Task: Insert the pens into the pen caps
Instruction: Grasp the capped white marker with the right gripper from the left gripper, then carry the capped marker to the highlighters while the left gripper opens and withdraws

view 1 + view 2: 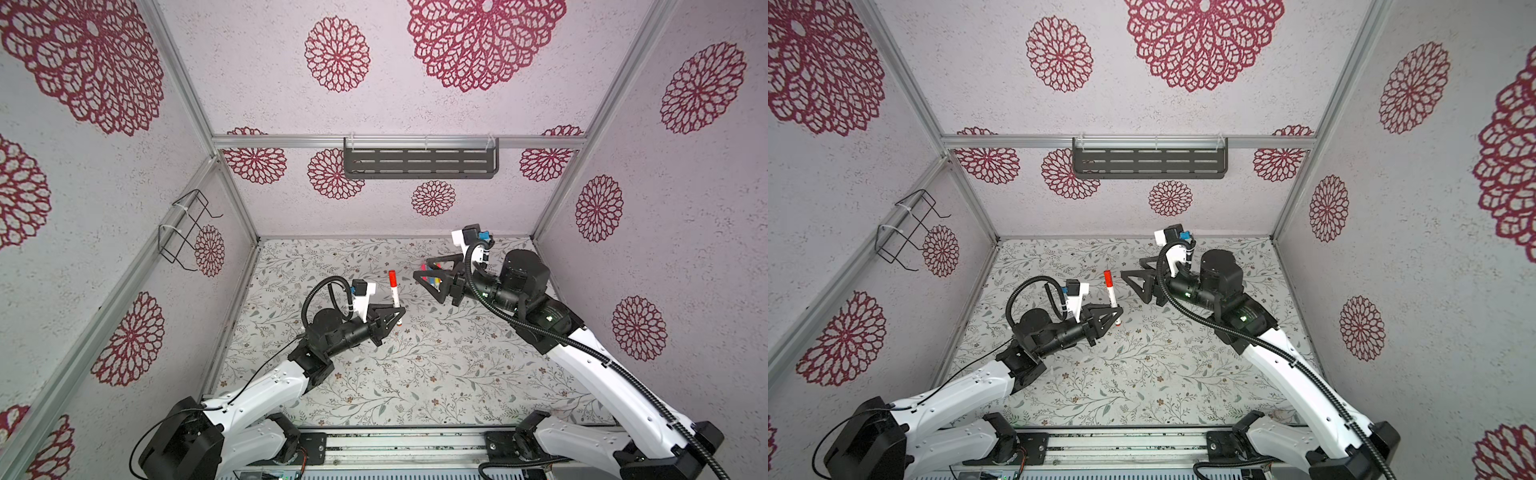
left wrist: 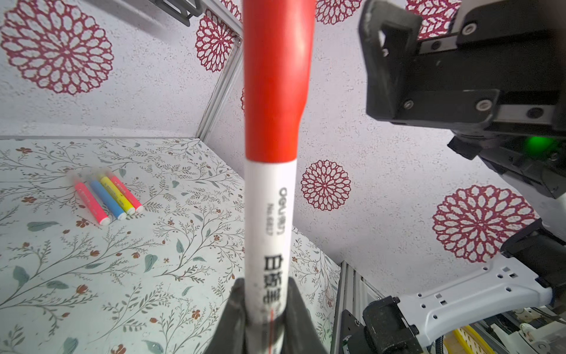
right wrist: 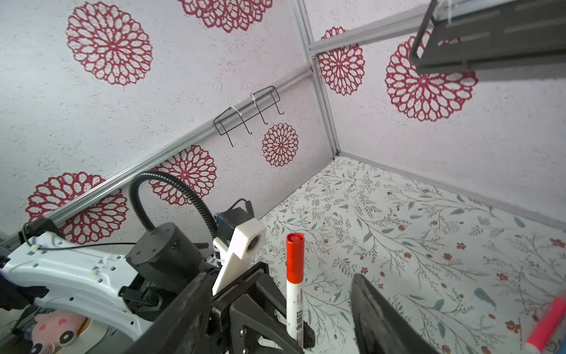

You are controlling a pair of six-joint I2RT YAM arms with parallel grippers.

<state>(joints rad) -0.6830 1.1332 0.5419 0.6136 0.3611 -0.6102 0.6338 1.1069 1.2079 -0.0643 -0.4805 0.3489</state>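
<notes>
The right gripper will grab the white pen (image 1: pixel 396 297) between its red pen cap (image 1: pixel 392 277) and the left gripper. The pen can then be laid down capped beside the bright pens.
My left gripper (image 1: pixel 397 312) (image 1: pixel 1116 311) (image 2: pixel 265 294) is shut on the lower end of a white pen (image 1: pixel 396 297) (image 1: pixel 1113 297) (image 2: pixel 271 214) (image 3: pixel 294 303), holding it upright above the table. A red pen cap (image 1: pixel 392 277) (image 1: pixel 1107 277) (image 2: pixel 277 79) (image 3: pixel 295 259) sits on the pen's top end. My right gripper (image 1: pixel 420 269) (image 1: pixel 1131 268) (image 3: pixel 278 277) stands open just right of the cap, with nothing between its fingers. Several bright pens (image 1: pixel 432 276) (image 2: pixel 107 199) lie side by side on the table under the right gripper; one pink pen (image 3: pixel 548 328) shows in the right wrist view.
A dark slotted shelf (image 1: pixel 419 162) hangs on the back wall and a wire rack (image 1: pixel 187 228) on the left wall. The floral table (image 1: pixel 415 374) is walled on three sides, with a metal rail (image 1: pixel 399 446) along its front edge.
</notes>
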